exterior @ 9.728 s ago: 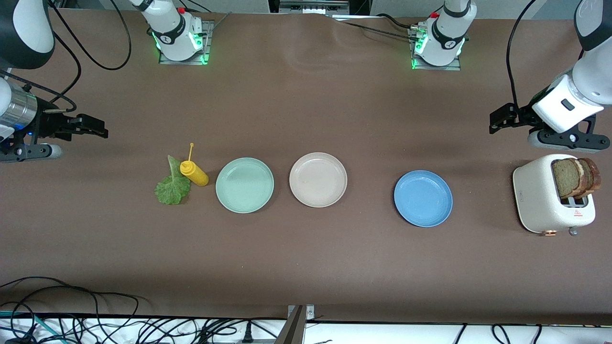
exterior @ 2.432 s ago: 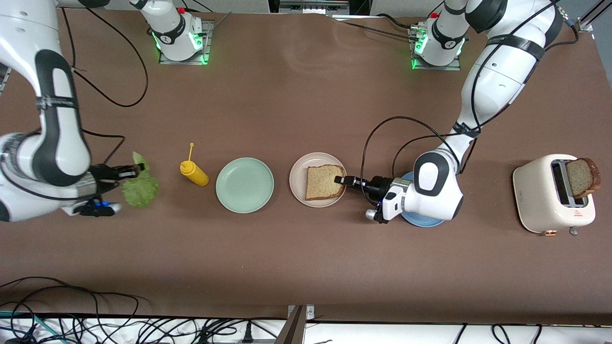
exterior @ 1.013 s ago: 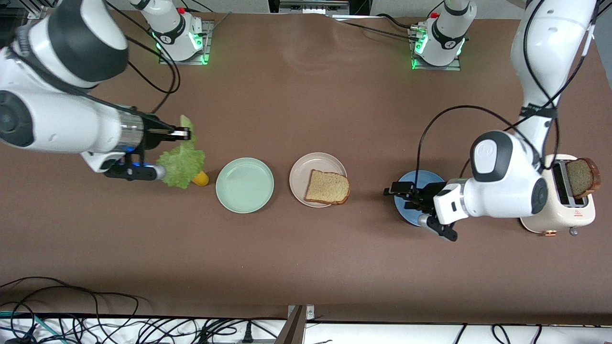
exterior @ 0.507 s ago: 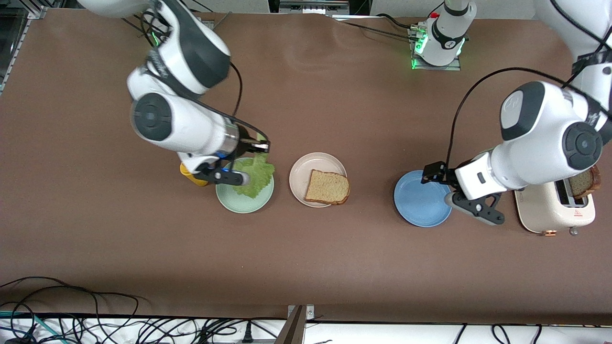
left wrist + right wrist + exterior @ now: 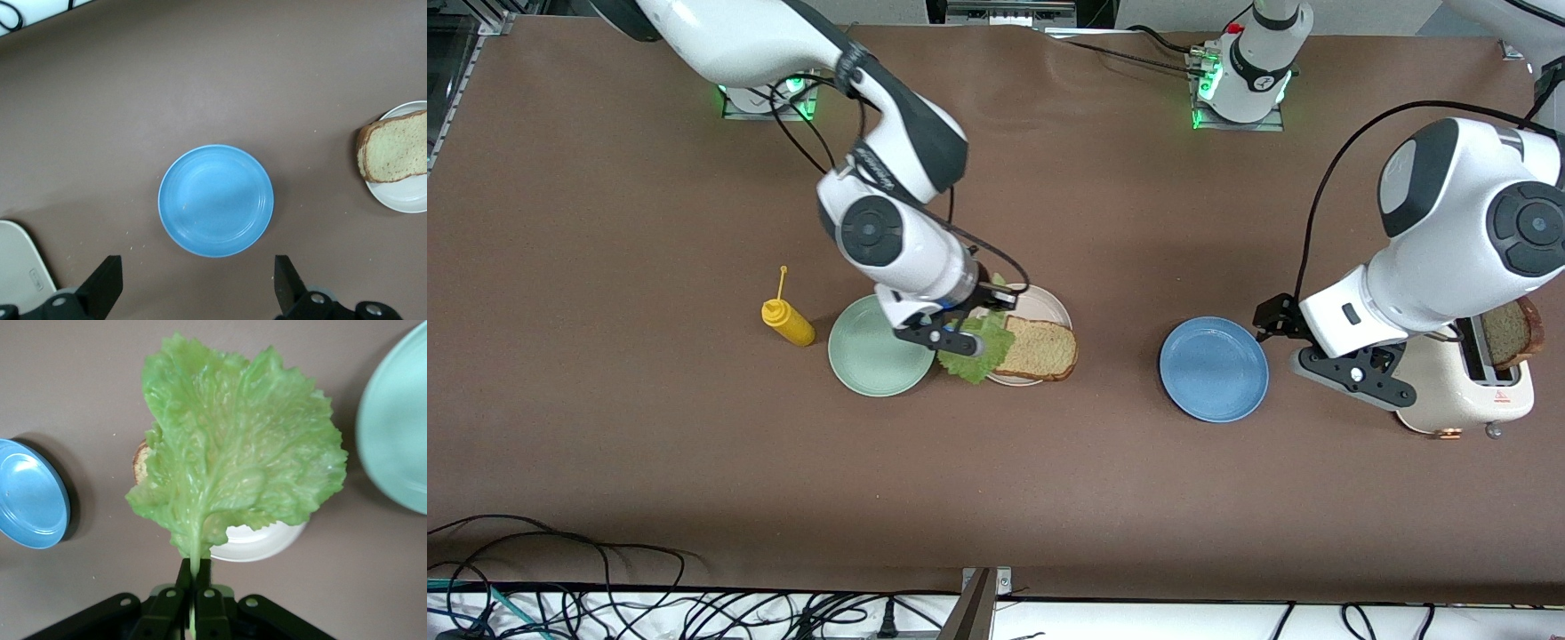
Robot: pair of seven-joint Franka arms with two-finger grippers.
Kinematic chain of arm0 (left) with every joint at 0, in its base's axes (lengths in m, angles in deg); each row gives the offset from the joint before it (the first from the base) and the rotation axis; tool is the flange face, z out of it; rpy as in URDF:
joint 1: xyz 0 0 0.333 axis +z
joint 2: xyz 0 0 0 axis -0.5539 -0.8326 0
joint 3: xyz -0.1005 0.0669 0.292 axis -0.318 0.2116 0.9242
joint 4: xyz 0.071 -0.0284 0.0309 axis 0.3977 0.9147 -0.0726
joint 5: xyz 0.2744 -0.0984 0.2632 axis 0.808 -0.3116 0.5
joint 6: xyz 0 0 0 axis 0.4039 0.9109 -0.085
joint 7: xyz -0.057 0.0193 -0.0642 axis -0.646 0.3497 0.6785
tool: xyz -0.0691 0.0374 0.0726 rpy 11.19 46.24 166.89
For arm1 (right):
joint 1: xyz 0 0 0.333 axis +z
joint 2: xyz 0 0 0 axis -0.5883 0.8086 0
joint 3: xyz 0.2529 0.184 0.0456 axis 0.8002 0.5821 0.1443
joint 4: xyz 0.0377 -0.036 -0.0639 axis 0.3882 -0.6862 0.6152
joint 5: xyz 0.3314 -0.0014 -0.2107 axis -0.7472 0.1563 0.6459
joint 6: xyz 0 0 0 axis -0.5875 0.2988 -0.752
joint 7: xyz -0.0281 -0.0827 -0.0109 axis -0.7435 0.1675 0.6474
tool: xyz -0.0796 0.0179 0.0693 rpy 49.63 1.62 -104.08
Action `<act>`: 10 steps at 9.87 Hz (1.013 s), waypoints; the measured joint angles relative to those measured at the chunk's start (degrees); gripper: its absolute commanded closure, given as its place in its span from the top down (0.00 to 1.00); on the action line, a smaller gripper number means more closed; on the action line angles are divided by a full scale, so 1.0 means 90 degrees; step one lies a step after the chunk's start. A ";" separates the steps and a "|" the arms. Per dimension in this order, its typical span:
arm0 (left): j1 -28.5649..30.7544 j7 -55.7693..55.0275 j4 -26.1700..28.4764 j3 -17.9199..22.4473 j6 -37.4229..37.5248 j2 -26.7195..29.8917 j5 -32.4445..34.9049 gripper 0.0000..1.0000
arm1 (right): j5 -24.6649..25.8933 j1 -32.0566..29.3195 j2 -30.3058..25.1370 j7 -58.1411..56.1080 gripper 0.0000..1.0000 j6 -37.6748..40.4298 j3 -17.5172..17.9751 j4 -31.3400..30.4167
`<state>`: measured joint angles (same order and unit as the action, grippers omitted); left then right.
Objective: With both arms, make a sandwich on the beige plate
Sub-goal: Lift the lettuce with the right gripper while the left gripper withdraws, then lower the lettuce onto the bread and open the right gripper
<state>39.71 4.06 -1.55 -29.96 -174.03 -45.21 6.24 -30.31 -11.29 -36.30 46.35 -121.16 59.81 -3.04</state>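
Most of the lettuce leaf hangs beside the bread slice: I should lower it about 11 cm and move it about 7 cm across, over the slice, before my right gripper releases.
A brown bread slice lies on the beige plate, overhanging its rim toward the left arm's end. My right gripper is shut on the stem of a ruffled green lettuce leaf, which hangs over the plate's edge beside the mint plate. In the right wrist view the gripper pinches the stem and the leaf covers most of the beige plate. My left gripper is open and empty, up between the blue plate and the toaster. Its fingers stand wide apart over bare table beside the blue plate.
A white toaster at the left arm's end holds another bread slice. The blue plate and a mint green plate flank the beige one. A yellow mustard bottle stands beside the mint plate.
My right arm has carried the lettuce from over the mint plate to over the beige plate's edge. My left gripper has drawn back a little toward the toaster, still open.
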 measured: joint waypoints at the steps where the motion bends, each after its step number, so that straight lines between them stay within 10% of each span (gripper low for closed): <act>1: 0.0116 -0.0002 -0.0001 0.0010 0.0102 0.0116 0.0000 1.00 | 0.0017 0.0181 0.0210 0.0085 0.00 -0.0437 -0.0035 -0.0004; 10: 0.0310 -0.0123 0.0004 -0.0023 0.0592 0.0417 0.0000 1.00 | 0.0023 0.0865 0.1034 0.0677 0.00 -0.2221 -0.0387 -0.0007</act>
<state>42.50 2.95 -1.52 -30.17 -168.70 -41.46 6.24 -30.10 -3.50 -26.99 52.45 -141.14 56.33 -3.10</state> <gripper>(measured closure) 0.000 0.960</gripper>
